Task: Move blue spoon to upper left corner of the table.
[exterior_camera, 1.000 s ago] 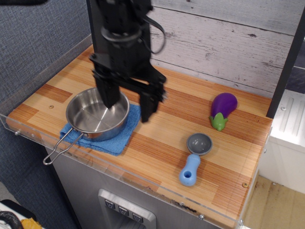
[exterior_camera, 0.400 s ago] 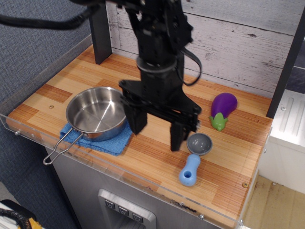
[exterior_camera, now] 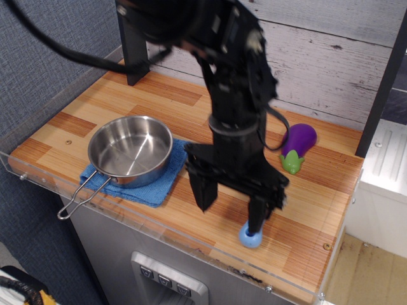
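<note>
My gripper will next move the blue spoon to the upper left corner of the table, grabbing it by its handle (exterior_camera: 251, 236).
Only the end of the blue spoon (exterior_camera: 250, 237) shows, a light-blue handle tip with a hole, near the front right of the wooden table (exterior_camera: 76, 117). The rest of the handle and the grey bowl are hidden behind my gripper (exterior_camera: 230, 207). The gripper is open, its two black fingers wide apart, pointing down over the spoon. The right finger (exterior_camera: 256, 216) stands just above the handle tip; the left finger (exterior_camera: 205, 190) is well to the left of it.
A steel pan with a wire handle (exterior_camera: 129, 150) sits on a blue cloth (exterior_camera: 152, 187) at the front left. A purple toy eggplant (exterior_camera: 296, 145) lies at the right rear. A black post (exterior_camera: 131, 51) stands at the back left. A clear acrylic rim (exterior_camera: 159, 225) edges the front.
My arm has swept from over the pan rightward and forward across the table, and the open gripper now covers the spoon's bowl. The spoon, pan and eggplant have not moved.
</note>
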Motion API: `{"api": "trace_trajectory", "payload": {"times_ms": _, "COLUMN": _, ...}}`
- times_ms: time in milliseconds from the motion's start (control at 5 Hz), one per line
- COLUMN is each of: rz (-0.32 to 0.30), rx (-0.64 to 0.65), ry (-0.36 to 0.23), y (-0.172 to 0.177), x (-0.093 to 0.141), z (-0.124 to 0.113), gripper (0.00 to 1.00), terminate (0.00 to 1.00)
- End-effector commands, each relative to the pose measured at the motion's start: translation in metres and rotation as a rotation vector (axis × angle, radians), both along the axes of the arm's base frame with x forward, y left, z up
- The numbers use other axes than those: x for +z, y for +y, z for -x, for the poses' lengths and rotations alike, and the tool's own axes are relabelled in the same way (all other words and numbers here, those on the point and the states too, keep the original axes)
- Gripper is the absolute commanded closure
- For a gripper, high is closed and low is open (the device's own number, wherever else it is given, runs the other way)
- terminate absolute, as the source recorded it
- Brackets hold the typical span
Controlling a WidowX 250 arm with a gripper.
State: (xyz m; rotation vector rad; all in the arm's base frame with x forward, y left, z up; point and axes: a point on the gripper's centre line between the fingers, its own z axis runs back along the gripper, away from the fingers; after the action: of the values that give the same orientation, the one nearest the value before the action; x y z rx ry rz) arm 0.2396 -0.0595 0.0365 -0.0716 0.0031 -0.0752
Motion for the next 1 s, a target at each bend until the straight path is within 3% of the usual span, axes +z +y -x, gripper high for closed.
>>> {"api": "trace_trajectory", "payload": {"times_ms": 0, "rz": 0.016, "rx": -0.026, "ry": -0.023, "y": -0.015, "x": -0.003, "z": -0.007, "gripper": 0.0, "terminate": 0.0}}
{"api": "trace_trajectory", "payload": {"times_ms": 600, "rz": 0.038, "rx": -0.037, "ry": 0.002, "y": -0.029, "x": -0.021, "z": -0.009, "gripper": 0.0, "terminate": 0.0}}
{"api": "trace_trajectory", "payload": {"times_ms": 800, "rz": 0.033, "rx": -0.045, "ry": -0.006, "y": -0.03, "x": -0.021, "z": -0.01, "gripper": 1.0, "terminate": 0.0}}
